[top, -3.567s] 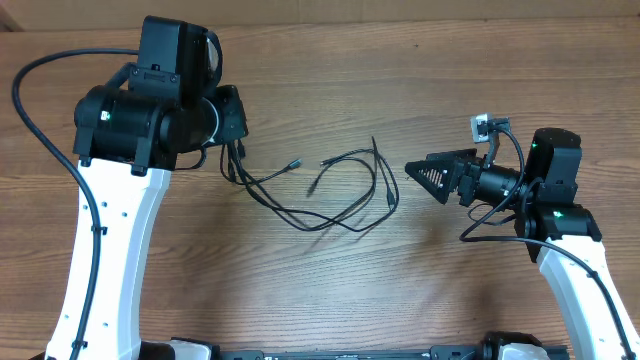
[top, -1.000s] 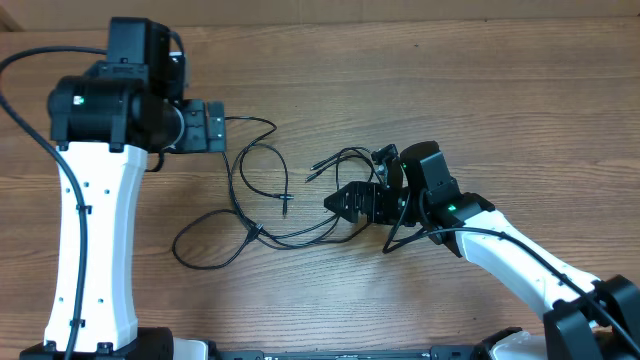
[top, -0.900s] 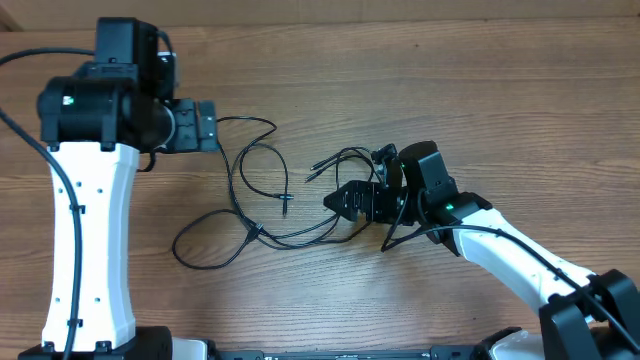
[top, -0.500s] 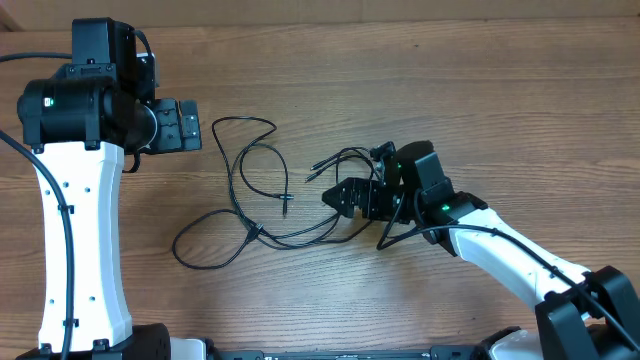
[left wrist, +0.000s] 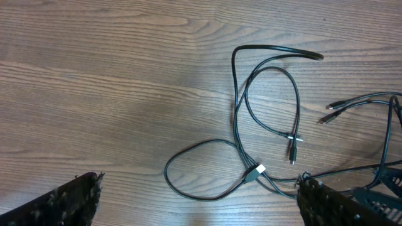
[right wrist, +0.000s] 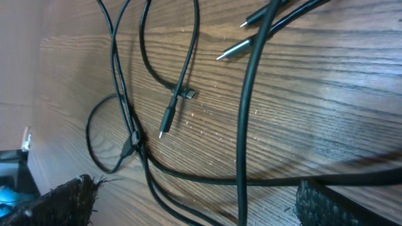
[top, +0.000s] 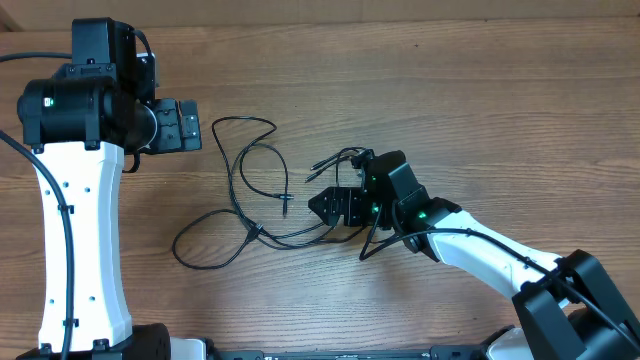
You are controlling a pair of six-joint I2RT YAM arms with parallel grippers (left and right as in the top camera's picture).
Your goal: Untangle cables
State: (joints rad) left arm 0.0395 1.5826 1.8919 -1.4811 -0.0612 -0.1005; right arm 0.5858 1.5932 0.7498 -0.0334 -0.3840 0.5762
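The open fingers of my right gripper are above a thin black cable [right wrist: 242,181] in their gap, so it isn't time to close yet: the gripper needs to go down first, then close on the cable.
The cables [top: 262,190] are thin black cords lying looped and crossed on the wooden table, with one loop [top: 205,246] trailing to the lower left and small plug ends [top: 313,172] near the middle. My right gripper [top: 318,207] is open and low over the tangle's right side. In the right wrist view several cable strands [right wrist: 245,113] run across the gap between its fingers [right wrist: 58,202], and the right gripper [right wrist: 201,210] holds none of them. My left gripper [top: 178,125] hangs open, high and to the left of the cables [left wrist: 242,125], with nothing in it [left wrist: 201,213].
Bare wood table [top: 450,90] surrounds the tangle. A white-tipped plug [left wrist: 254,171] lies where two strands cross. The left arm's white link [top: 80,250] runs down the left side, and the right arm [top: 500,265] reaches in from the lower right.
The right gripper has slid left along the table, further over the tangle. The left arm drew back to the left earlier and has stood still for the last half second.
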